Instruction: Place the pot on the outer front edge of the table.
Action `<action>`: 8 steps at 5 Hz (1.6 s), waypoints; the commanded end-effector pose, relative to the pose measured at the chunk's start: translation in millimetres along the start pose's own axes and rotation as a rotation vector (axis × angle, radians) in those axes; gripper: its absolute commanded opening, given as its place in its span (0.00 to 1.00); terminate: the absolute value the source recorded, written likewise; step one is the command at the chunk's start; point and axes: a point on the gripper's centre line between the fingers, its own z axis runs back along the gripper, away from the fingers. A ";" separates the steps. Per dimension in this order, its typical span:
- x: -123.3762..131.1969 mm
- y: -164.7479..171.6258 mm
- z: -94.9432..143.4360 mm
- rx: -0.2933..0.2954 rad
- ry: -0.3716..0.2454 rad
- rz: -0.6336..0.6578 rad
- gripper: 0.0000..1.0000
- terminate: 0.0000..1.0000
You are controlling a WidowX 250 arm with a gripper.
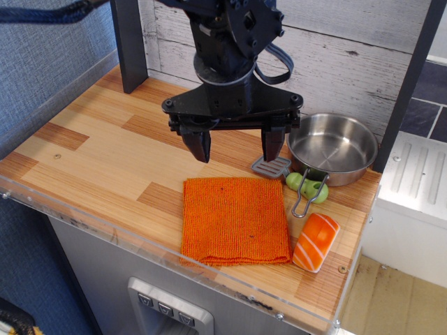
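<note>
The pot [332, 148] should go on the outer front edge of the table, so my gripper should grab it next, by its rim [289, 143], to place it there.
The pot [332, 148] is a shallow shiny steel pan at the back right of the wood-striped table [105, 150], its wire loop handle [305, 197] pointing toward the front. My gripper [235, 149] hangs open and empty above the table, left of the pot and just behind the orange cloth [234, 220]. Its right finger [272, 144] is a short way from the pot's left rim, not touching it.
The orange cloth lies at the front centre. A green toy [306, 185] sits under the pot's handle. A salmon sushi piece [316, 242] lies at the front right. A small grey item [270, 167] lies by the pot. The clear acrylic rim [174, 262] runs along the front edge.
</note>
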 end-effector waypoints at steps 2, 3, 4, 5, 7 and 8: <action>19.5 -2.9 -14.5 -0.047 -0.014 0.023 1.00 0.00; 39.9 -6.8 -27.8 -0.072 -0.040 0.025 1.00 0.00; 61.8 -17.0 -45.6 -0.101 -0.061 0.015 1.00 0.00; 71.8 -28.5 -61.7 -0.182 -0.051 0.035 1.00 0.00; 80.7 -42.2 -85.8 -0.213 -0.038 0.016 1.00 0.00; 81.4 -41.1 -94.3 -0.221 -0.012 0.018 1.00 0.00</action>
